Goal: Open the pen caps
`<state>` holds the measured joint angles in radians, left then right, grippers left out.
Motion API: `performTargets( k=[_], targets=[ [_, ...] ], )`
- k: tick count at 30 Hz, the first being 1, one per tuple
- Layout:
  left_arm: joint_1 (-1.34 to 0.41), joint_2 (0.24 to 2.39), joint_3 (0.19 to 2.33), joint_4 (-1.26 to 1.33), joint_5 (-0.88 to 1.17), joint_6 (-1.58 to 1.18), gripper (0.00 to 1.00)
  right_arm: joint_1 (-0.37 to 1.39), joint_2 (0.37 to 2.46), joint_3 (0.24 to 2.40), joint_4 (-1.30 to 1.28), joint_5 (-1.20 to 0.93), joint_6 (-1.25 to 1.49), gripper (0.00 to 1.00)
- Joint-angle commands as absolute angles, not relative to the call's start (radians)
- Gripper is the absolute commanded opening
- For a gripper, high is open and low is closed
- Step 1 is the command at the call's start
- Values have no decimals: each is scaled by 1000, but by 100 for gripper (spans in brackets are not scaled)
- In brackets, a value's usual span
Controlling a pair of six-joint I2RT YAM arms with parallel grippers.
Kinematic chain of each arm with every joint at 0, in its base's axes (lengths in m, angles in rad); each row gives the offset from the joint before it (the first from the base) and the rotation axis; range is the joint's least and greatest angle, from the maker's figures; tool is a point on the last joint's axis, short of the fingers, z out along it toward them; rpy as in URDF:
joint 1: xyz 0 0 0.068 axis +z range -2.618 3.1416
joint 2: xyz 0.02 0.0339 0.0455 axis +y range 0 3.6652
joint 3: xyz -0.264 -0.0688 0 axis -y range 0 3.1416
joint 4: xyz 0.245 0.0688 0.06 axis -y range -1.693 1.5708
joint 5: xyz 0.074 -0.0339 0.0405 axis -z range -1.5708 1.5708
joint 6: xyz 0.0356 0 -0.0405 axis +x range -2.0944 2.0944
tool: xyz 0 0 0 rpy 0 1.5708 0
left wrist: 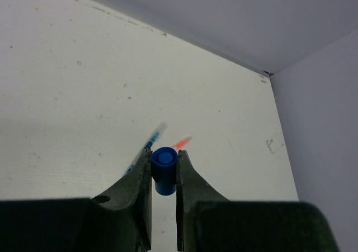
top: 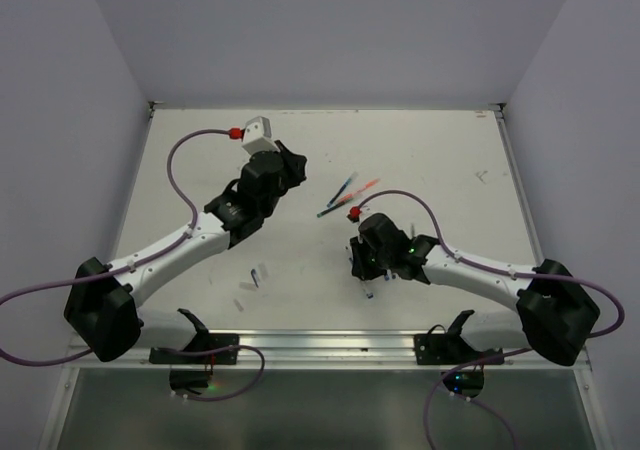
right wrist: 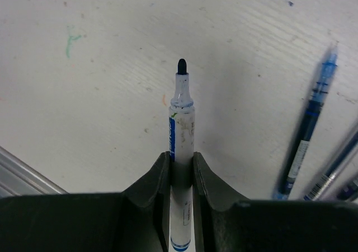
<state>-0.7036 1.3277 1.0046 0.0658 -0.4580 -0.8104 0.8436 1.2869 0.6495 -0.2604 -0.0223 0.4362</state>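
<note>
The marker would end up short if I opened now, because empty table is between the marker point(right wrist: 182, 123) and the thin blue pens. I should first move the marker about 5 cm to the right and about 4 cm outward with my right gripper, then let go.
My left gripper point(left wrist: 164, 161) is shut on a short blue pen cap point(left wrist: 164, 173), held clear above the table with its closed end facing the camera. In the top view the left gripper point(top: 290, 166) hangs over the back left of the table, and the cap is hidden there. My right gripper point(right wrist: 182, 161) is shut on the barrel of a white marker point(right wrist: 182, 123) with a blue label. Its dark tip is bare and points away from the jaws, just over the table. In the top view the right gripper point(top: 366, 268) sits right of centre.
A blue pen point(top: 338, 194) and an orange-red pen point(top: 364, 189) lie between the arms. The right wrist view shows several thin blue pens point(right wrist: 310, 131) to the right of the marker. A small blue piece point(top: 255, 279) lies near the front left. Grey walls surround the table point(top: 430, 150).
</note>
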Motion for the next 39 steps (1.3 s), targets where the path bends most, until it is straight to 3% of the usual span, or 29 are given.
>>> performTargets(
  k=[1, 13, 27, 35, 39],
  targets=[
    [-707, 1319, 987, 2, -470, -735, 0, 822, 1284, 722, -360, 109, 451, 0],
    [-707, 1114, 664, -103, -290, -739, 0, 724, 1413, 767, -399, 173, 414, 0],
    [-707, 1117, 503, -115, -250, -825, 3, 701, 1496, 808, -385, 164, 420, 0],
    [-707, 1167, 491, -163, -270, -876, 4, 695, 1479, 807, -399, 178, 425, 15],
    [-707, 1175, 482, -187, -279, -894, 3, 692, 1453, 799, -394, 170, 426, 28]
  ],
)
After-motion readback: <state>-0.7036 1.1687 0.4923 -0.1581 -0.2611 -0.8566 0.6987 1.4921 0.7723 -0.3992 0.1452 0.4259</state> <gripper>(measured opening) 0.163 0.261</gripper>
